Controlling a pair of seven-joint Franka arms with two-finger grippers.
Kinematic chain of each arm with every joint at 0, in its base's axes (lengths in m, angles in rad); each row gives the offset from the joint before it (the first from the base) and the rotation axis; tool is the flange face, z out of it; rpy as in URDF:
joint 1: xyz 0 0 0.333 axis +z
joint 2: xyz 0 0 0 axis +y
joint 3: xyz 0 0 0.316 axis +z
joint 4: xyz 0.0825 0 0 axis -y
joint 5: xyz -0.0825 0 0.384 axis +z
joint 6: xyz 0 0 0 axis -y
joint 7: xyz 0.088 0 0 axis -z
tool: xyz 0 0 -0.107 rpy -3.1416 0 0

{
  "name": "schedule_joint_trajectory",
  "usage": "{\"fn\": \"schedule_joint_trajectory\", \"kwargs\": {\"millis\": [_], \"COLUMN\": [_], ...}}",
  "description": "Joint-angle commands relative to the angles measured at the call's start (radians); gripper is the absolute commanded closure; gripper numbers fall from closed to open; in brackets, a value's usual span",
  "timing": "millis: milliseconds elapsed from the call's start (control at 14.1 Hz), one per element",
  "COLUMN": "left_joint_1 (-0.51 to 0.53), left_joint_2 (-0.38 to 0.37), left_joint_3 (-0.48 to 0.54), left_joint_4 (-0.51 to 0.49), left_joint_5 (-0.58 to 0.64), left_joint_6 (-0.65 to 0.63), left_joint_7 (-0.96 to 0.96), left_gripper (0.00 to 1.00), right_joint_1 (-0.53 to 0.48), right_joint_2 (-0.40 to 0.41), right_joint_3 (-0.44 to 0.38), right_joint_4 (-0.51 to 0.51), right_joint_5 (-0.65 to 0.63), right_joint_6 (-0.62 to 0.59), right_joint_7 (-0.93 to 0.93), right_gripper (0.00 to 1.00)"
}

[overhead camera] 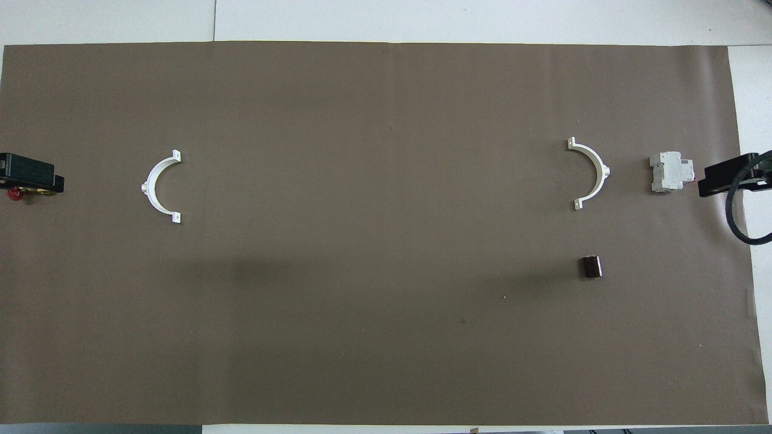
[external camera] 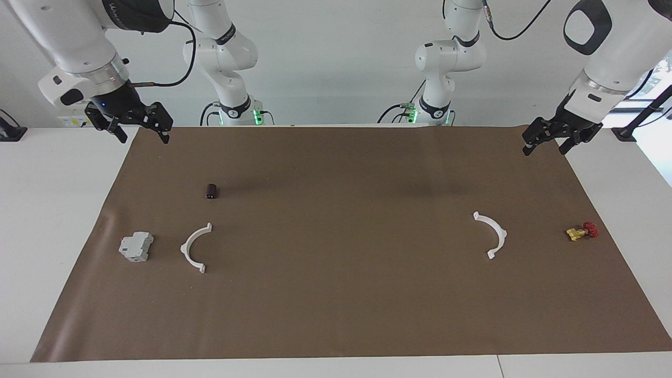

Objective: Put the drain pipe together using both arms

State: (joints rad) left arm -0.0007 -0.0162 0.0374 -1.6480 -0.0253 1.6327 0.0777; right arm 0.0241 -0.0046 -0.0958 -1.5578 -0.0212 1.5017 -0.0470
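I should grab the white half-ring with my right gripper by the knobbed middle (overhead camera: 603, 171) next, so that it can join the other half-ring (overhead camera: 151, 188).
The drain pipe lies in two separate white half-ring arcs flat on the brown mat (external camera: 336, 304). One arc (external camera: 185, 248) lies toward the right arm's end, also in the overhead view (overhead camera: 601, 172). The other arc (external camera: 501, 231) lies toward the left arm's end, also in the overhead view (overhead camera: 149, 184). Their open sides face each other, far apart. My right gripper (external camera: 142, 134) hangs open and empty above the mat's corner at its own end (overhead camera: 727, 178). My left gripper (external camera: 546, 146) hangs open and empty above the mat's edge at its own end (overhead camera: 30, 175).
A grey boxy block (external camera: 136, 247) lies beside the right arm's arc, toward the mat's edge (overhead camera: 668, 173). A small dark cylinder (external camera: 211, 190) lies nearer to the robots than that arc. A red-and-yellow valve (external camera: 581, 231) lies at the left arm's end.
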Motion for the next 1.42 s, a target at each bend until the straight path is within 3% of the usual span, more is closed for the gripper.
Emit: {"fn": "schedule_joint_trajectory", "kwargs": {"millis": [0,497,781,1135,1348], "left_joint_1": [-0.007,-0.007,-0.007,-0.007,-0.007], "left_joint_2": [-0.024,-0.024,-0.024,-0.024,-0.024], "left_joint_3": [0.007,0.007,0.007,0.007,0.007], "left_joint_4": [-0.027,-0.027,-0.027,-0.027,-0.027], "left_joint_5": [-0.008,-0.008,-0.008,-0.008,-0.008], "left_joint_6": [0.010,0.010,0.010,0.010,0.010], "left_joint_7": [-0.009,-0.009,-0.009,-0.009,-0.009], "left_gripper": [0.00,0.00,0.00,0.00,0.00], "right_joint_1": [-0.006,-0.013,-0.006,0.002,-0.001], "right_joint_2": [0.005,-0.006,0.008,0.213,0.284], "right_joint_3": [0.005,0.004,0.004,0.005,0.005], "right_joint_4": [0.005,-0.022,-0.085,-0.087,-0.180], "right_joint_5": [0.006,0.004,0.006,0.078,0.076], "right_joint_6": [0.005,0.008,0.213,0.457,0.657], "right_joint_7": [0.016,0.013,-0.031,-0.076,-0.129], "right_gripper": [0.00,0.00,0.00,0.00,0.00]}}
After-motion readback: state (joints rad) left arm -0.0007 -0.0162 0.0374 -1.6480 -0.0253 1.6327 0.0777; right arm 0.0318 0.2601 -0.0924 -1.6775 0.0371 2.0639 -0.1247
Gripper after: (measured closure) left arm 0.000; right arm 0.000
